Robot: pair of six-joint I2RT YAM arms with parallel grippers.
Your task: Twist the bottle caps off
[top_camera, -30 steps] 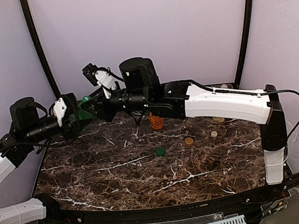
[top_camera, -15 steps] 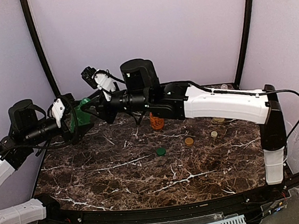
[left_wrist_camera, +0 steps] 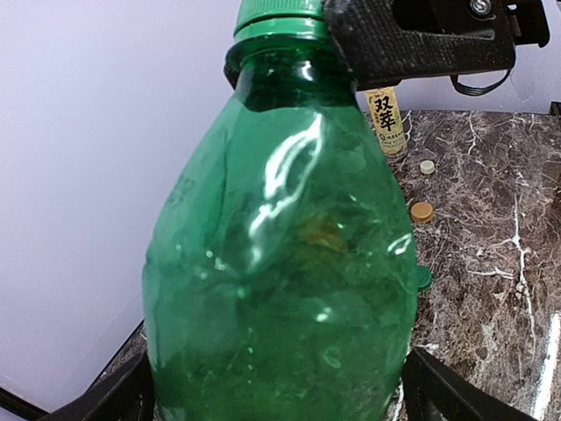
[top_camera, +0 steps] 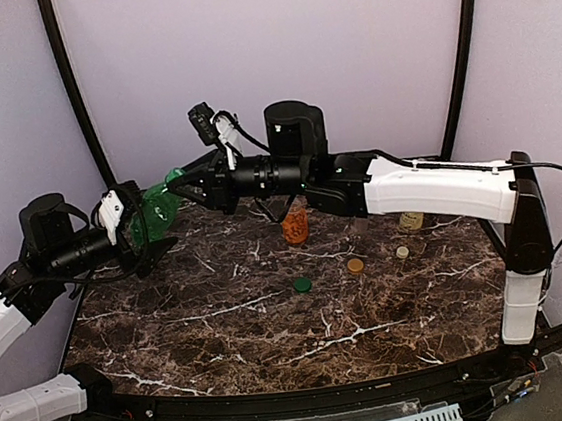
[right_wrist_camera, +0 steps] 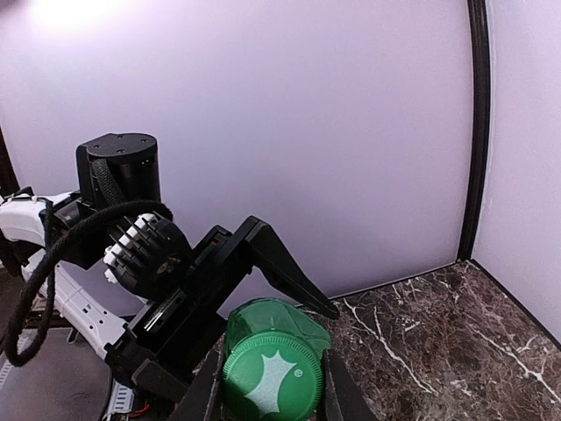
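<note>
The left gripper is ready to close on the green bottle's lower body [top_camera: 150,224]: it is deep between both fingers, with a finger past it.
The plump green bottle [top_camera: 155,212] hangs tilted over the table's back left, and it fills the left wrist view [left_wrist_camera: 280,263]. My right gripper [top_camera: 180,186] is shut on its green cap [right_wrist_camera: 272,381], one finger on each side; the cap also shows at the top of the left wrist view [left_wrist_camera: 279,13]. My left gripper [top_camera: 147,225] is open, its fingers [left_wrist_camera: 443,395] spread wide on either side of the bottle's lower body. Three loose caps lie on the marble: a green one [top_camera: 302,285], a golden-brown one [top_camera: 355,265] and a cream one [top_camera: 402,252].
An orange juice bottle [top_camera: 295,224] stands uncapped under the right arm. A yellow tea bottle [top_camera: 412,219] stands at the back right, its label visible [left_wrist_camera: 386,121]. Purple walls close in the back and sides.
My left gripper has opened and let go of the green bottle, staying in place around it. The right arm closed on the cap and shifted right and up, tilting the bottle.
</note>
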